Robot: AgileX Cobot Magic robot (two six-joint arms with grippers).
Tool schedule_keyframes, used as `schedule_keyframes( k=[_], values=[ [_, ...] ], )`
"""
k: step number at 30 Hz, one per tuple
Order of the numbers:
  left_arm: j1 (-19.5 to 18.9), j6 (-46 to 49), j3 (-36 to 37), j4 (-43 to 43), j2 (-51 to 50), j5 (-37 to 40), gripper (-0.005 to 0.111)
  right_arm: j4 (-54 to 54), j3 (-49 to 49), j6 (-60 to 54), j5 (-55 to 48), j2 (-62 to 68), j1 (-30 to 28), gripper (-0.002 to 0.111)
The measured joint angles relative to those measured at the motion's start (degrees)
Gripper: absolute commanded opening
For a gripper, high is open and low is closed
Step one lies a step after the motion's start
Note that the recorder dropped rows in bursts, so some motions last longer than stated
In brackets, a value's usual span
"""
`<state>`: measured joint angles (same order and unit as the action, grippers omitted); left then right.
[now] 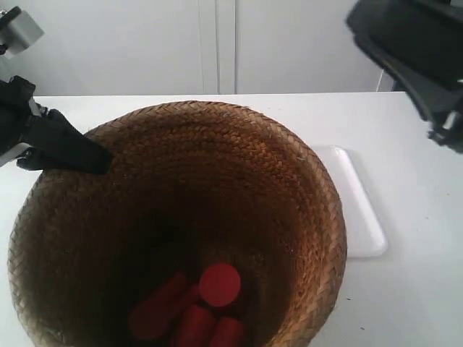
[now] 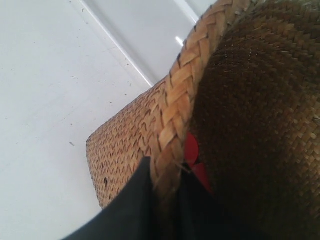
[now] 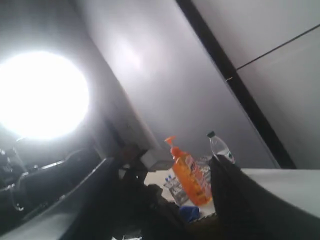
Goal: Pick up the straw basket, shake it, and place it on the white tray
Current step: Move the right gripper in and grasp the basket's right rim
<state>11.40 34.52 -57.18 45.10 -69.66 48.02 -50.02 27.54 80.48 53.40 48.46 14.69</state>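
Observation:
I will next pinch its thin braided rim [image 1: 309, 160] with my right gripper, across from my left gripper, because the straw basket's wide body [image 1: 195, 195] is wider than my fingers can span.
The straw basket [image 1: 217, 159] fills the lower exterior view, its dark inside facing the camera and its base out of sight. Several red cylinders [image 1: 219, 284] lie at its bottom. My left gripper [image 1: 101, 160] is shut on the braided rim [image 2: 175, 110], one finger outside the wall and one inside, well away from the red pieces [image 2: 191, 150]. The white tray [image 1: 358, 210] lies flat on the table to the basket's right, partly hidden behind it. My right gripper [image 3: 162, 170] is open, holds nothing, and hangs high at the exterior view's upper right [image 1: 445, 126], pointing away from the table.
The white table [image 1: 405, 289] stretches around the basket and tray. Off the table, the right wrist view shows an orange pump bottle [image 3: 189, 175], a clear water bottle [image 3: 220, 147] and a bright round lamp [image 3: 40, 95].

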Motion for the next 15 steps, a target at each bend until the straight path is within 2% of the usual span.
schedule_keyframes(
  k=[2, 5, 8, 10, 12, 15],
  values=[
    [0.0, 0.0, 0.0, 0.0, 0.0, 0.2, 0.000, -3.2, 2.8, -0.8, 1.6, 4.7, 0.0, 0.052],
    [0.5, 0.1, 0.0, 0.1, 0.0, 0.2, 0.000, -14.2, 7.7, -0.5, -0.6, 8.9, 0.0, 0.053],
    [0.9, 0.2, 0.0, 0.1, 0.0, 0.2, 0.000, -31.3, 12.3, 11.9, -8.0, 10.8, 0.1, 0.067],
    [1.0, 0.4, 0.0, 0.1, 0.0, 0.2, 0.000, -42.3, 14.2, 25.7, -14.6, 11.2, 0.1, 0.078],
    [1.0, 0.7, 0.0, 0.2, 0.0, 0.2, 0.000, -46.6, 15.1, 33.5, -18.5, 11.2, 0.1, 0.080],
    [1.0, 0.8, 0.0, 0.2, 0.0, 0.2, 0.000, -48.8, 16.6, 38.2, -19.6, 10.7, 0.1, 0.080]
  ],
)
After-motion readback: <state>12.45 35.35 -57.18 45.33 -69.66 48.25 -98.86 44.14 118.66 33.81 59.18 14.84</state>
